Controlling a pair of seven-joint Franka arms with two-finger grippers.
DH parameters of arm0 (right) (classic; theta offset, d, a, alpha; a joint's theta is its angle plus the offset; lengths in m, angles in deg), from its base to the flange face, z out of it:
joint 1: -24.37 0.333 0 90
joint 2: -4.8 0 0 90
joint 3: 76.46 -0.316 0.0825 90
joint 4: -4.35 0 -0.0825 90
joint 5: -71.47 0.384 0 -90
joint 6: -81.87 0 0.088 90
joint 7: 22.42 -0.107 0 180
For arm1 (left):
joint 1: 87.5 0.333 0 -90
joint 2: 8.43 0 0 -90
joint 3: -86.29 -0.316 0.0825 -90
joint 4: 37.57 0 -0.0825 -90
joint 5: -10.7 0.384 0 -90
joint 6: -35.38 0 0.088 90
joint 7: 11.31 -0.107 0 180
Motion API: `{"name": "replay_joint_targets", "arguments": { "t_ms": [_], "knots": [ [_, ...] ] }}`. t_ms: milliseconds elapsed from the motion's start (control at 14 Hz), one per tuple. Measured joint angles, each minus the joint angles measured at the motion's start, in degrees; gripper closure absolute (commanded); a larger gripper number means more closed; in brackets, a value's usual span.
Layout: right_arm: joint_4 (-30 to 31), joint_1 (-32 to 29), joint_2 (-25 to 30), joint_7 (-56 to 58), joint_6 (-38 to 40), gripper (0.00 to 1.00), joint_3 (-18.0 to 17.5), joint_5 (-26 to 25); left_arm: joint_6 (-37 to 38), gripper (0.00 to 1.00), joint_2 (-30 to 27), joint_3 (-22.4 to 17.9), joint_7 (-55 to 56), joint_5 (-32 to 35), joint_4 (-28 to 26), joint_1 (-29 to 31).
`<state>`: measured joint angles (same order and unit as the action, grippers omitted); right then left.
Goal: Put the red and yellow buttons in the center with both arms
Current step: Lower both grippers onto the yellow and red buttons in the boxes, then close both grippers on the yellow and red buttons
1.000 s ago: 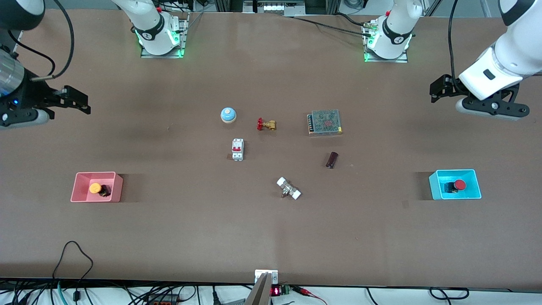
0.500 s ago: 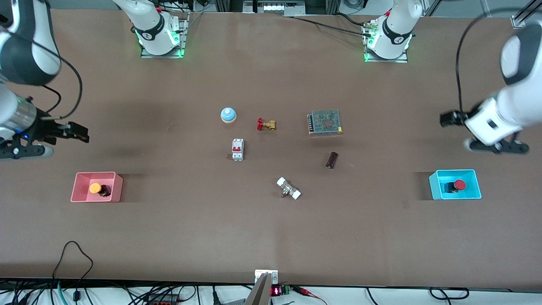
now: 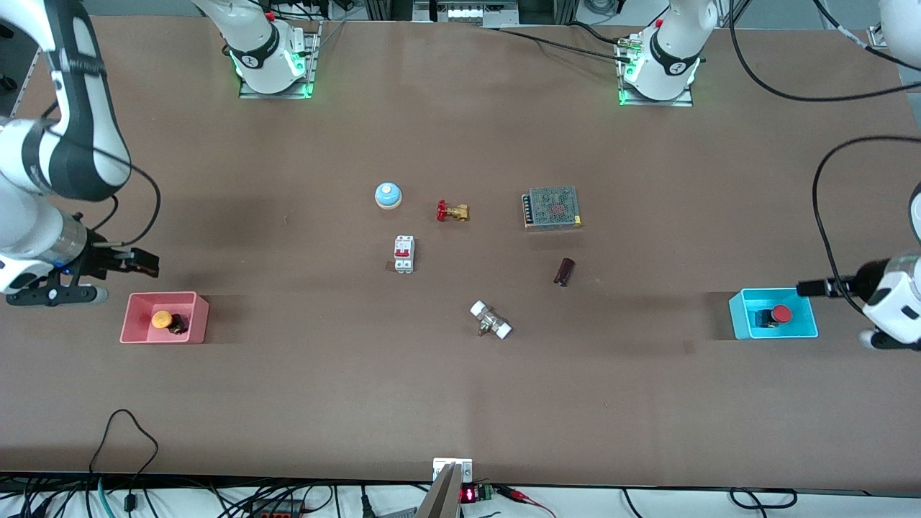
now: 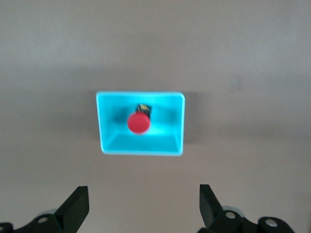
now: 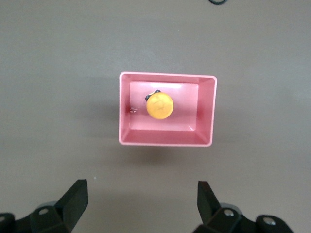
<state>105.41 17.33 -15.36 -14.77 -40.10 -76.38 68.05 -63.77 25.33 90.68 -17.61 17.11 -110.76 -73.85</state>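
My left gripper grabs the red button's black collar (image 3: 767, 318) behind its red cap (image 3: 782, 314) next, to place the button in the center.
The yellow button (image 3: 161, 319) sits in the pink tray (image 3: 165, 294) at the right arm's end of the table. It also shows in the right wrist view (image 5: 160, 106) inside the pink tray (image 5: 167, 74). My right gripper (image 3: 52, 293) (image 5: 142, 188) is open and empty over bare table beside that tray. The red button (image 3: 781, 314) (image 4: 138, 123) sits in the cyan tray (image 3: 770, 291) (image 4: 141, 93) at the left arm's end. My left gripper (image 3: 886, 337) (image 4: 144, 194) is open and empty over the table beside that tray. The center (image 3: 468, 273) is brown tabletop among small parts.
Around the center lie a blue dome bell (image 3: 388, 194), a brass valve with a red handle (image 3: 452, 211), a mesh-topped power supply (image 3: 552, 207), a white breaker (image 3: 404, 254), a dark cylinder (image 3: 564, 271) and a white-ended fitting (image 3: 491, 320).
Both arms have swung toward the front camera and come lower. The right gripper now hangs beside the pink tray, the left gripper beside the cyan tray. The buttons have not moved.
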Motion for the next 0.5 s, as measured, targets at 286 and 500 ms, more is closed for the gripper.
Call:
{"name": "replay_joint_targets", "arguments": {
  "t_ms": [286,500],
  "knots": [
    [0.06,-0.63,-4.77,0.01,-7.43,0.00,-0.07,1.10,-12.35,0.00,4.45,-0.04,-4.16,0.03,-2.46,1.78],
    [0.04,-0.61,-7.60,1.78,-12.68,0.00,-0.09,1.09,-20.56,0.00,6.05,-0.04,-4.36,0.04,-8.25,2.37]
  ]
}}
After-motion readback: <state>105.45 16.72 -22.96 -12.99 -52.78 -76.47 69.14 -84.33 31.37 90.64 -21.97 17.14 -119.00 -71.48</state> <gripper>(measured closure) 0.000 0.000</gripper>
